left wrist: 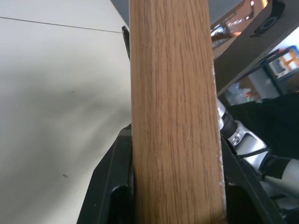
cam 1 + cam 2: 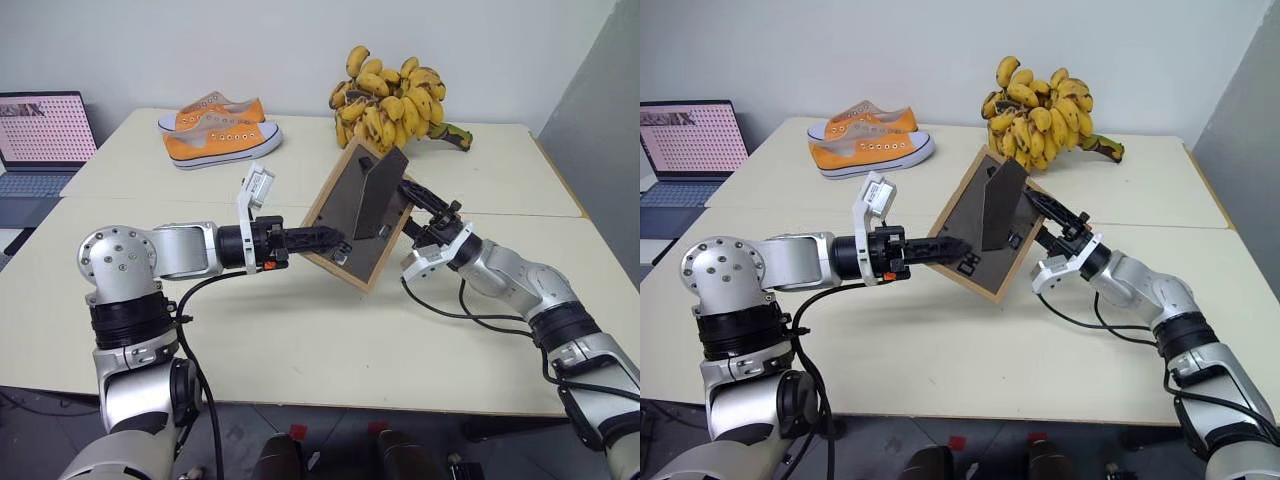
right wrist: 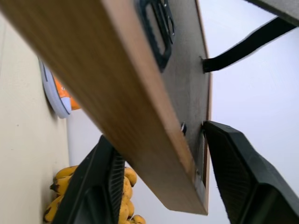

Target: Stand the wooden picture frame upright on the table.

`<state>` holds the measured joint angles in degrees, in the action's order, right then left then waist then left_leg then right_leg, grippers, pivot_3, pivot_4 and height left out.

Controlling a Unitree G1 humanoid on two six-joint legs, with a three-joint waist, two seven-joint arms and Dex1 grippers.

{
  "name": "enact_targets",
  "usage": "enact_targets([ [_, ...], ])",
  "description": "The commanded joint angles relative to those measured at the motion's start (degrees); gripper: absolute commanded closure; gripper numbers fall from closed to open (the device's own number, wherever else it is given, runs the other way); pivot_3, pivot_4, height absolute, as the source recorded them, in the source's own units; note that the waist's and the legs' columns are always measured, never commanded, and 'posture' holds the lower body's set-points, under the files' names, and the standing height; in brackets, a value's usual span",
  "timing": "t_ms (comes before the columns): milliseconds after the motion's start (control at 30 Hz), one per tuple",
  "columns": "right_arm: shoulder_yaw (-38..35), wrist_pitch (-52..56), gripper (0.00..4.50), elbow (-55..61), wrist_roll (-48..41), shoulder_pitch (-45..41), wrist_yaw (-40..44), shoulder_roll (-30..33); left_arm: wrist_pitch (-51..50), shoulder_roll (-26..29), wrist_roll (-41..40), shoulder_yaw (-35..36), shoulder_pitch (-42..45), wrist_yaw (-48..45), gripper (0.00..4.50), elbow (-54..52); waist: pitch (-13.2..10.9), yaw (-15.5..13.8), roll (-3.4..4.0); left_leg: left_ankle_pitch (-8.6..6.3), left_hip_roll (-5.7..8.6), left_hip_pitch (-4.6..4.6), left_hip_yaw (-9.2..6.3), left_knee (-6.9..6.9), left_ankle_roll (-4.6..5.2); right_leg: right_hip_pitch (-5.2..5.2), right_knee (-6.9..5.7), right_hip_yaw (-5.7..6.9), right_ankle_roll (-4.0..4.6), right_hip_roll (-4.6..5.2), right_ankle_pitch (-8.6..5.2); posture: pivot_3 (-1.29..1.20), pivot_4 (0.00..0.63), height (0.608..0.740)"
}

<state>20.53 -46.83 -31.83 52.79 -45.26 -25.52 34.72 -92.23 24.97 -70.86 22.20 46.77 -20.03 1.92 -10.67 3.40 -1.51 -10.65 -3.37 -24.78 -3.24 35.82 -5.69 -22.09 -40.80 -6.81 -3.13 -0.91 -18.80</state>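
My right gripper needs to grab the picture frame by its wooden side edge (image 3: pixel 173 168) next. Then it can stand the picture frame upright on the tabletop.
The wooden picture frame (image 2: pixel 345 225) hangs tilted over the table (image 2: pixel 300 340), its dark back toward me and the fold-out stand (image 2: pixel 385 180) swung out. My left gripper (image 2: pixel 335 245) is shut on the frame's lower left edge; the left wrist view shows the light-wood edge (image 1: pixel 173 116) clamped between the black fingers (image 1: pixel 107 186). My right gripper (image 2: pixel 410 192) reaches in from the right and straddles the opposite edge (image 3: pixel 126 93). It is open, with a gap showing between one finger (image 3: pixel 238 172) and the frame's back.
A pair of orange sneakers (image 2: pixel 220 135) lies at the back left of the table and a large bunch of bananas (image 2: pixel 395 100) at the back centre, just behind the frame. A laptop (image 2: pixel 40 135) stands off the table's left side. The near half of the table offers room.
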Motion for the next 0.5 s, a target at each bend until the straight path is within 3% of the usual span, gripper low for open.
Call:
enact_targets([
  [33,0.4,0.6,2.56,0.1,2.0,-2.5,-4.4,-0.3,-0.3,0.8,-5.5,1.5,1.4,3.8,3.21,3.0,0.0,0.0,0.00,0.00,0.00,0.00,0.00,0.00,0.00,0.00,-0.02,0.00,0.00,0.00,0.00,0.00,0.150,0.740],
  [267,0.9,1.3,3.03,1.6,3.8,-2.9,-8.0,-0.4,-0.3,2.8,-8.2,0.7,3.7,9.0,3.21,11.9,0.0,0.0,0.00,0.00,0.03,0.00,-0.03,0.03,0.00,0.00,-0.04,0.01,0.00,0.01,0.00,0.00,0.150,0.740],
  [500,1.6,2.1,3.06,1.0,4.3,-3.3,-7.3,0.0,-0.3,5.7,-12.0,-4.4,3.9,8.3,3.21,11.0,0.0,0.0,0.00,0.00,0.03,0.01,-0.05,0.02,0.00,0.00,-0.06,0.02,0.00,0.01,0.00,0.00,0.150,0.740],
])
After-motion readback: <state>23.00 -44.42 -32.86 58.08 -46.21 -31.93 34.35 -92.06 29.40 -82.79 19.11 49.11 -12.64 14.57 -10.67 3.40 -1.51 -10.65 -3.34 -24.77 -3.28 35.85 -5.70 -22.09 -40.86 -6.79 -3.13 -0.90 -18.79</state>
